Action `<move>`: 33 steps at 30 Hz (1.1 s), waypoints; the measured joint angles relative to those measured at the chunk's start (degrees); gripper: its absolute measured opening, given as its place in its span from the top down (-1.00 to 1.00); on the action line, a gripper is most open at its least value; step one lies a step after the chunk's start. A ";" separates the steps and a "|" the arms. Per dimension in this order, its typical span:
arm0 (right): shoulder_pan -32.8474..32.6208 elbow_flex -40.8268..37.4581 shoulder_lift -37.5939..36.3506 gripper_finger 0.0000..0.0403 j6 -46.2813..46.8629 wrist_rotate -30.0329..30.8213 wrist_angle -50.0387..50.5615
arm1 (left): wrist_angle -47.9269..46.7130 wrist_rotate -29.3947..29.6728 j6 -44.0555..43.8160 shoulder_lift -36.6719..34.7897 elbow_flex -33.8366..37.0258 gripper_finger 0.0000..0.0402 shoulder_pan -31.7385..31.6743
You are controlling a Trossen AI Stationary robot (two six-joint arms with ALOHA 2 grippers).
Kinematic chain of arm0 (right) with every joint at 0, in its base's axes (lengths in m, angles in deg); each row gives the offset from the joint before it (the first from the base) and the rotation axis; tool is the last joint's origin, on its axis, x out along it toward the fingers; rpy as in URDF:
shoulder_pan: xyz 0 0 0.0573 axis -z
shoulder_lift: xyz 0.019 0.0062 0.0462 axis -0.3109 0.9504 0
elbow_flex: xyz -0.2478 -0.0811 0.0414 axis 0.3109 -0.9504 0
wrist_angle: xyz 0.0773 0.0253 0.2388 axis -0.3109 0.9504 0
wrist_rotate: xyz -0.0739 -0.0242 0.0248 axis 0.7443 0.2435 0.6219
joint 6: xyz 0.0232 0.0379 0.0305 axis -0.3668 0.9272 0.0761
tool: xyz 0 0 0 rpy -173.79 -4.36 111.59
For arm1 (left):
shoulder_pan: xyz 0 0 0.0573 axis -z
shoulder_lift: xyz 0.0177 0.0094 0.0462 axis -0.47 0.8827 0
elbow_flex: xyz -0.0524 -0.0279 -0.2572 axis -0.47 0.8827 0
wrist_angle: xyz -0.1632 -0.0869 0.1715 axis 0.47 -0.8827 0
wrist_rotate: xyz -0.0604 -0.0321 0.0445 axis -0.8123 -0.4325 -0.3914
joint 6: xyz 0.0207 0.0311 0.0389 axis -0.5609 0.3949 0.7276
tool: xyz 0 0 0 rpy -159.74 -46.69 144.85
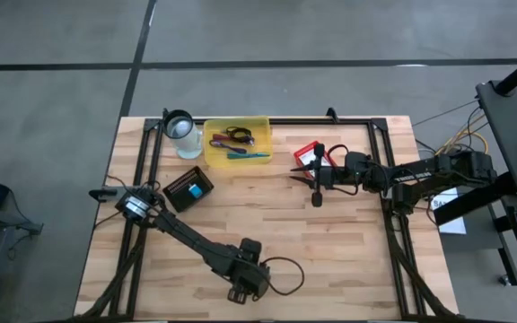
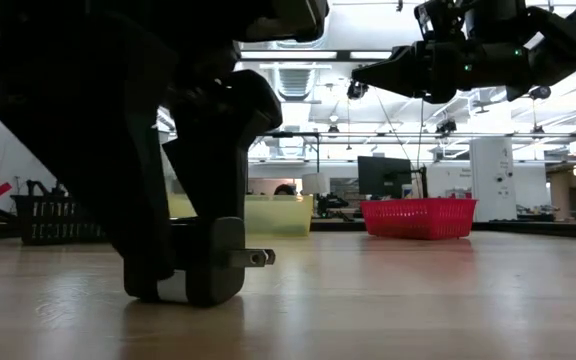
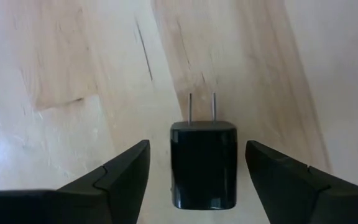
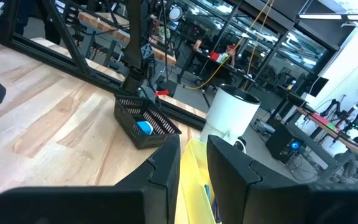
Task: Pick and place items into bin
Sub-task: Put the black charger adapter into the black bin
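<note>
My left gripper's fingers reach down on both sides of the black cube (image 3: 202, 165), so they would hold the cube if they closed now. My left gripper needs to close on the cube.
A small black cube (image 3: 202, 165), a plug block with two metal prongs (image 3: 202, 107), lies flat on the wood near the table's near edge. My left gripper (image 3: 197, 144) is open and low over it, one finger on each side, with clear gaps to both (image 2: 183, 270). A black cable (image 1: 285, 274) loops out from that gripper (image 1: 245, 285). The yellow bin (image 1: 237, 142) at the far edge holds a teal pen (image 1: 249, 155) and other small items. My right gripper (image 1: 293, 174) hovers high (image 2: 353, 88) near the bin; its fingers stand a narrow gap apart (image 4: 193, 146), with nothing between them.
A red basket (image 1: 308, 154) sits under the right arm, right of the bin. A black mesh basket (image 1: 188, 188) with a blue piece stands left of centre, a white cup (image 1: 182, 135) left of the bin. Black frame rails (image 1: 393, 179) run along the table's sides. Bare wood fills the middle.
</note>
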 joint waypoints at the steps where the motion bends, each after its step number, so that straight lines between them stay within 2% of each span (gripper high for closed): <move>1: 0.00 0.00 0.00 0.66 0.00 0.00 0.00 | -0.08 0.08 0.00 0.00 0.02 -0.21 -0.07; 4: 0.00 0.00 0.00 0.66 0.00 0.00 -0.02 | -0.11 0.15 0.03 0.00 0.13 -0.09 -0.17; 11: 0.01 0.00 0.00 0.66 0.00 0.00 0.00 | -0.02 -1.37 0.07 -0.08 0.52 0.36 -0.21; 15: 0.00 0.00 0.00 0.66 0.00 0.00 0.00 | -1.40 -3.05 0.09 -0.24 0.79 0.37 -0.44; 22: 0.02 0.00 0.01 0.66 0.00 0.00 -0.02 | -15.76 -3.86 -0.53 -1.84 -0.51 0.37 -0.73; 29: 0.01 -0.02 0.00 0.66 -0.16 0.00 -0.07 | -31.32 -1.99 -7.14 -6.50 -0.62 0.37 -2.02; 33: 0.00 -0.02 0.00 0.66 -0.20 -0.02 -0.07 | -39.22 2.01 -9.82 -10.77 -0.41 0.37 -2.95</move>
